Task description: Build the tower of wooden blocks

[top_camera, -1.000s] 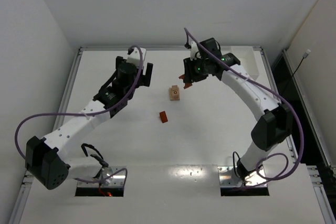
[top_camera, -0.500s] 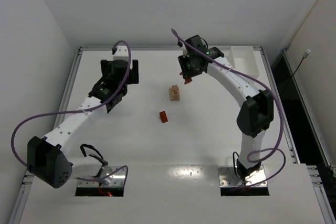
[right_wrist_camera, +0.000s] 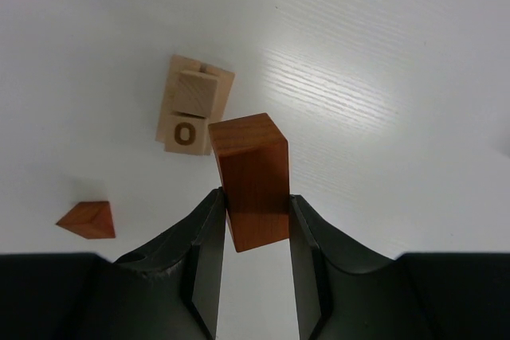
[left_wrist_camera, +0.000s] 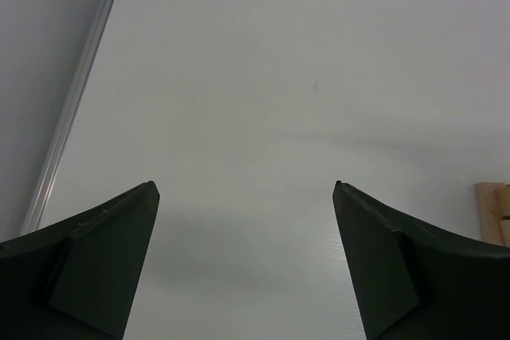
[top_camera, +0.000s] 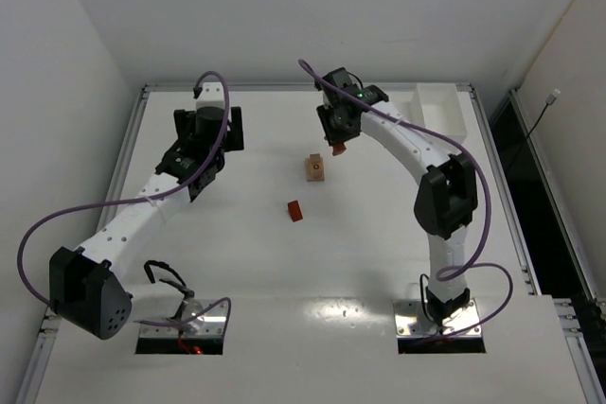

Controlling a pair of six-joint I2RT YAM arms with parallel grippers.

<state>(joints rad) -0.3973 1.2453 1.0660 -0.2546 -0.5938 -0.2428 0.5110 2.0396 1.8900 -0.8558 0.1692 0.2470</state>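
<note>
The reddish-orange bar block (right_wrist_camera: 251, 177) would drop if I opened now, as it hangs tilted well above the table beside the stack, so my right gripper should keep holding it and first lower it about 12 cm and move it about 8 cm to the right, then let go.
A small stack of pale tan blocks (top_camera: 314, 168) stands mid-table; the right wrist view shows it from above, a flat piece with a cube and an "O" block (right_wrist_camera: 191, 113) on it. My right gripper (top_camera: 338, 144) (right_wrist_camera: 253, 193) hangs just behind and to the right of the stack, shut on a reddish-orange bar block (right_wrist_camera: 251, 177) that sticks out past the fingertips. A reddish-orange wedge (top_camera: 295, 210) (right_wrist_camera: 88, 219) lies alone in front of the stack. My left gripper (top_camera: 220, 131) (left_wrist_camera: 245, 189) hovers well to the left, open and empty. A pale block edge (left_wrist_camera: 494, 212) shows at that view's right border.
A white rectangular tray (top_camera: 440, 111) sits at the back right corner. Metal rails (top_camera: 133, 139) frame the table's left and far edges, with the white wall close behind. The right arm's elbow (top_camera: 445, 196) arches over the right half of the table.
My right gripper has shifted slightly left and down with the reddish bar, staying near the stack. My left gripper has drawn away to the left and stayed open about as wide as before.
</note>
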